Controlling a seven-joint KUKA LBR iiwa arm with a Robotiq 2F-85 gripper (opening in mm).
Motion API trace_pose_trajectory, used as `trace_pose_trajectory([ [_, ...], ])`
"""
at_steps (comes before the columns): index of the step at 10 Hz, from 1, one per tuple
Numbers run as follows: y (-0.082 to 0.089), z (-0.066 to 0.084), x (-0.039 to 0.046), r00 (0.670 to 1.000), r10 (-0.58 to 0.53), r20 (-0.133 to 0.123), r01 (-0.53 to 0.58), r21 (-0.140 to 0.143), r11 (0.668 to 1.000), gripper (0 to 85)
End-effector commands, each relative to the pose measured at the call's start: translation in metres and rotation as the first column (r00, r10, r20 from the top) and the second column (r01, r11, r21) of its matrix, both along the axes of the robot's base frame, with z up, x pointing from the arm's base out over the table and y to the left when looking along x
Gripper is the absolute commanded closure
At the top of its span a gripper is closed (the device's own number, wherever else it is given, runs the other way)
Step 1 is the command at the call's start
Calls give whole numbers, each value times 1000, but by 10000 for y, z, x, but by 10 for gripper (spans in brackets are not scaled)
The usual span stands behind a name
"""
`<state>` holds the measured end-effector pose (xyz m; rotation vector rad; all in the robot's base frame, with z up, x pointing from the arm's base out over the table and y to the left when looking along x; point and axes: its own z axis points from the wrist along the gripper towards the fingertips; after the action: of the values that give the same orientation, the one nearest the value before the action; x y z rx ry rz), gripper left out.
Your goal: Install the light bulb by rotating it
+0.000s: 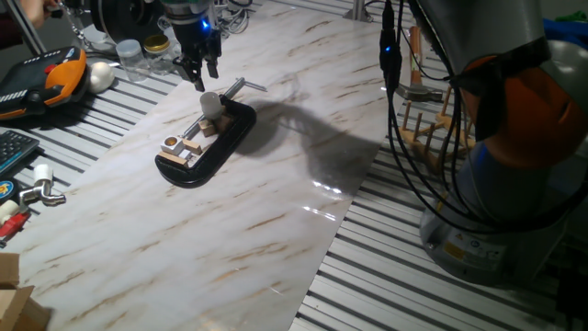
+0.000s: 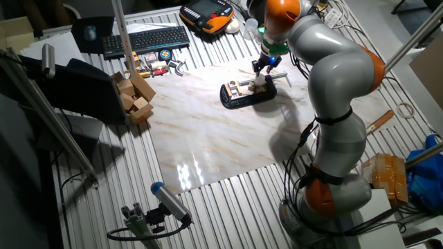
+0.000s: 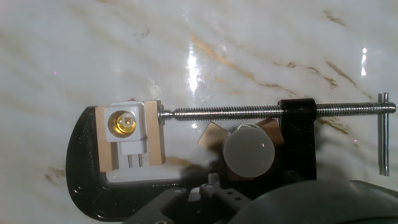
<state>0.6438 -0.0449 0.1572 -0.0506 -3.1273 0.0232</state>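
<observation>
Wooden blocks crowd the light bulb's base, so I should next grab the frosted globe [image 1: 212, 103] above them.
The light bulb [image 1: 210, 101], a small frosted white globe, stands upright between small wooden blocks on a black C-clamp [image 1: 220, 145]. In the hand view the bulb [image 3: 249, 151] is right of centre, below the clamp's screw [image 3: 224, 113]. A white socket [image 3: 123, 124] with a brass centre is held between two wooden blocks at the clamp's left jaw, well apart from the bulb. My gripper [image 1: 199, 68] hangs just above and behind the bulb, fingers apart and empty. It also shows in the other fixed view [image 2: 266, 64], over the bulb [image 2: 261, 79].
A larger white egg-shaped ball [image 1: 99, 76] lies by an orange teach pendant [image 1: 46, 78] at the far left. Jars [image 1: 129, 53] stand behind the gripper. Wooden blocks [image 2: 135, 97] and a keyboard [image 2: 145, 40] sit beside the marble board [image 1: 239, 230]. A wooden rack [image 1: 427, 129] stands at the right.
</observation>
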Motion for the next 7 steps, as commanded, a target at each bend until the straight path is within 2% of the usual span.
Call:
trace_pose_trajectory([
  [1,-4,-22,-5,1000,-3,-5,3,-1,1000,340],
  [5,-19,-67,-13,998,-14,-65,14,6,1000,340],
  [7,-19,-71,-20,997,-13,-77,13,3,1000,340],
])
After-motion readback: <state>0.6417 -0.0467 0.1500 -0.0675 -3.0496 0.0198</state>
